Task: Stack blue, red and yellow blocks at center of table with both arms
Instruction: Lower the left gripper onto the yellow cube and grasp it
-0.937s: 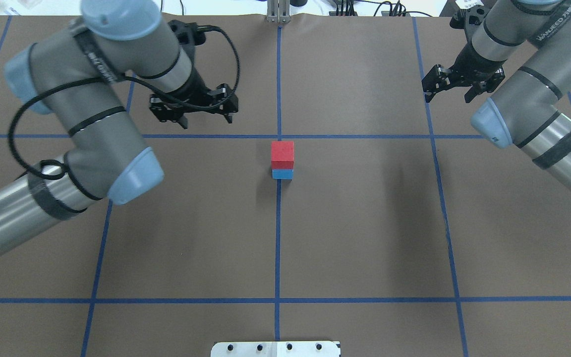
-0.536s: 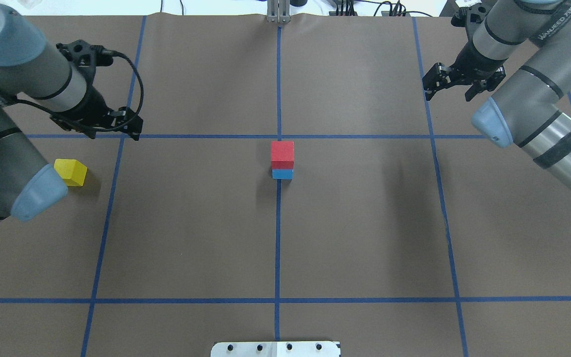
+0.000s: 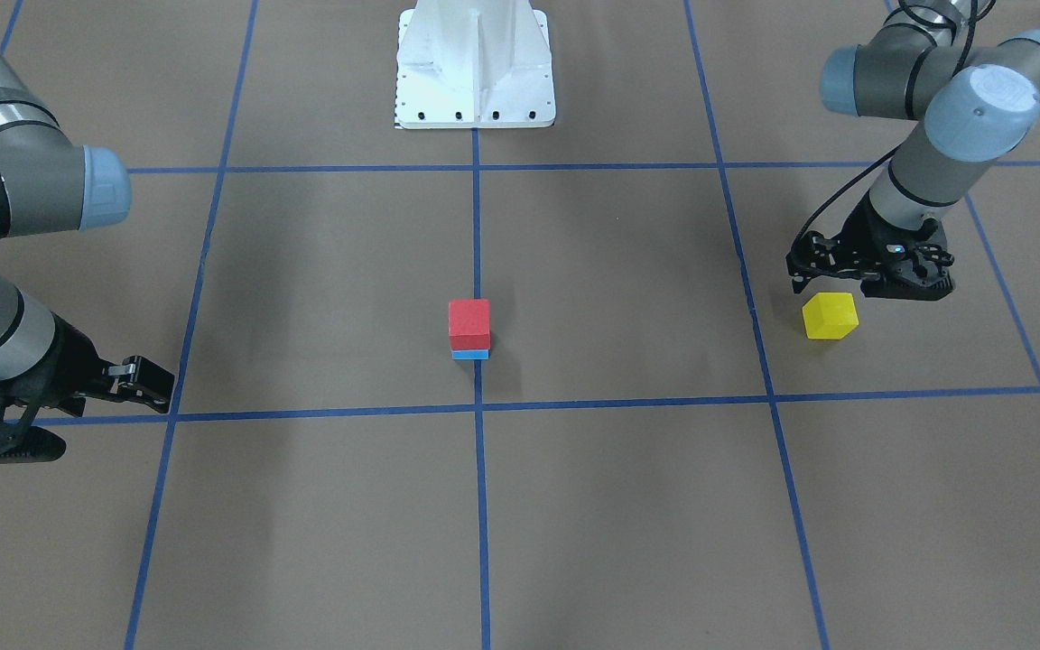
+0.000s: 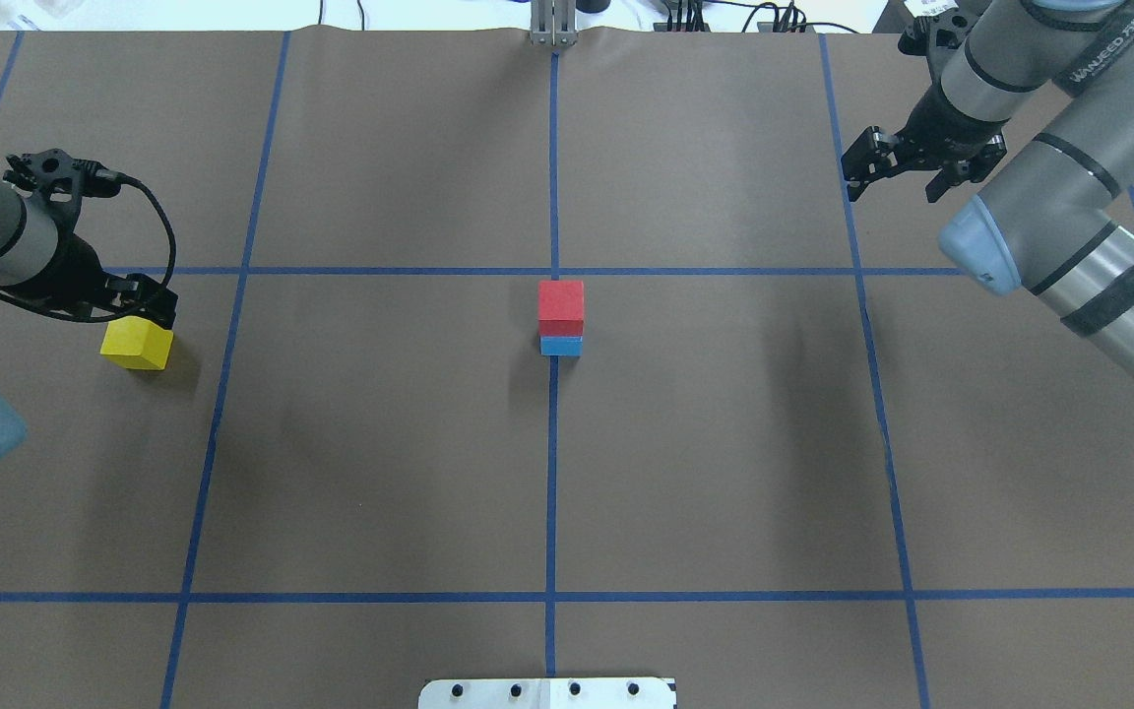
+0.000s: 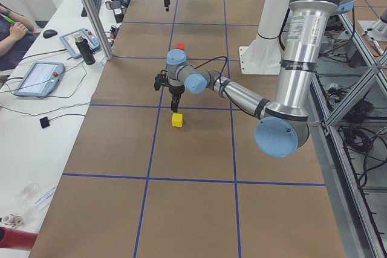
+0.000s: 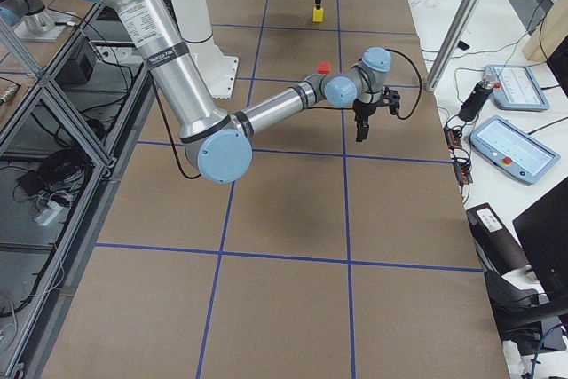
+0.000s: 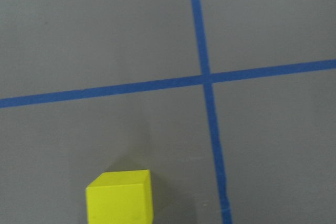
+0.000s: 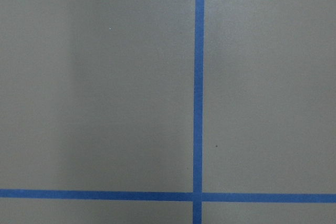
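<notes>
My left gripper grips the yellow block by its body (image 3: 829, 316) next, to top the red and blue stack (image 3: 469, 329) at the center.
A red block (image 4: 561, 300) sits on a blue block (image 4: 560, 346) at the table's center; the stack also shows in the front view (image 3: 468, 323). A yellow block (image 4: 137, 344) lies alone at the far left, and shows in the front view (image 3: 830, 316) and the left wrist view (image 7: 119, 198). My left gripper (image 4: 139, 300) is open and empty, hovering just above and slightly behind the yellow block. My right gripper (image 4: 892, 187) is open and empty, raised over the far right of the table.
Blue tape lines (image 4: 552, 473) grid the brown table. The white robot base plate (image 3: 475, 63) stands at the robot's edge. A metal post (image 4: 552, 25) is at the far edge. A desk with tablets (image 5: 36, 77) runs beside the table.
My left arm has swung from near the center out to the left and now hovers over the yellow block, which it no longer hides. The right gripper has barely moved.
</notes>
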